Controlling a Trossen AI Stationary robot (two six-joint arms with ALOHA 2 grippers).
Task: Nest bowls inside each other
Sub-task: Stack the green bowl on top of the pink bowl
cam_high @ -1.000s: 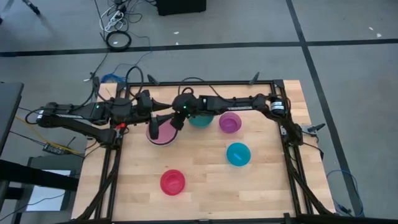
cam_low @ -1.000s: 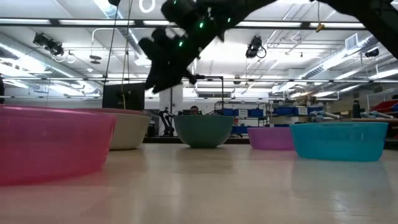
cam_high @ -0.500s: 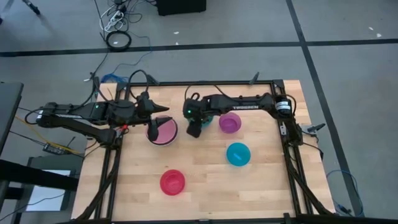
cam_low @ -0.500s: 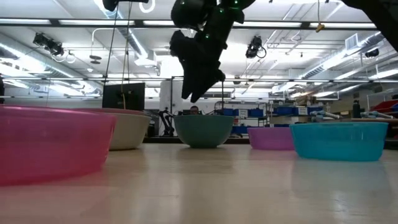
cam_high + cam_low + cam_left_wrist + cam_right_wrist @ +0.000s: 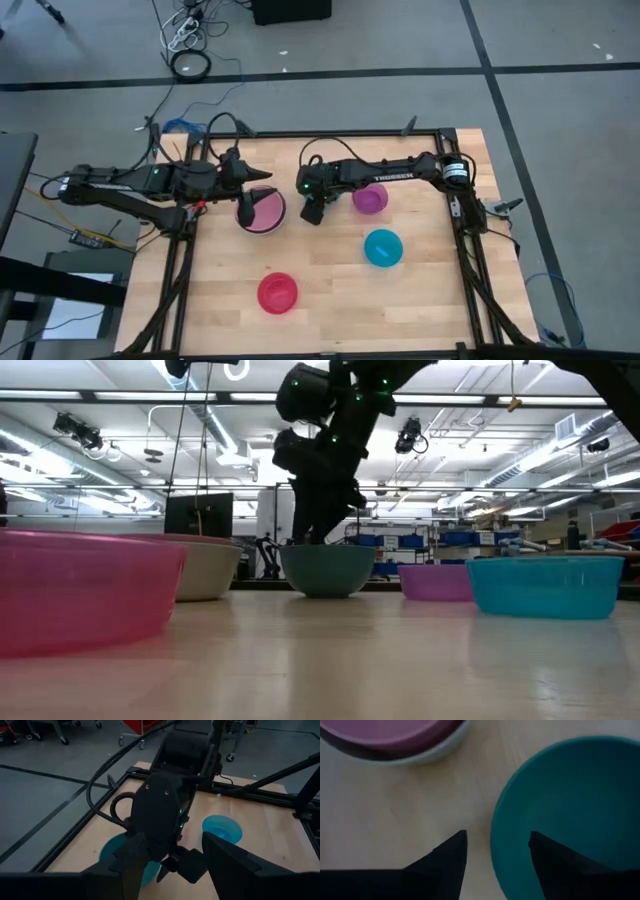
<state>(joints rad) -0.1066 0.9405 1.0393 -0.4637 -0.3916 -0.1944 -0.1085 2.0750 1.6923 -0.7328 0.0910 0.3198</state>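
Observation:
I should next take hold of the teal bowl by its rim [image 5: 493,832] with my right gripper, so that I can nest it inside the pink bowl.
The teal bowl [image 5: 570,805] stands upright on the table at the far middle; in the high view my right arm mostly hides it. My right gripper [image 5: 497,834] points steeply down and is open; one finger stands over the bowl's inside and one outside, astride its rim [image 5: 495,840]. In the low view its fingertips [image 5: 312,538] reach rim height. The pink bowl [image 5: 262,210] sits nested in the grey-white bowl [image 5: 205,568]. My left gripper [image 5: 255,193] hovers open above them, holding nothing. The purple bowl [image 5: 370,197], blue bowl [image 5: 383,247] and red bowl [image 5: 277,292] stand apart.
Black frame rails [image 5: 462,215] run along the left, far and right edges of the table. Bare wood [image 5: 330,280] lies between the red and blue bowls, toward the near edge. In the left wrist view my right arm [image 5: 160,810] fills the middle.
My right gripper has swung from beside the pink bowl toward the table's right, over the teal bowl. It has tipped from a slant to steeply downward and sunk to the bowl's rim. No bowl has moved.

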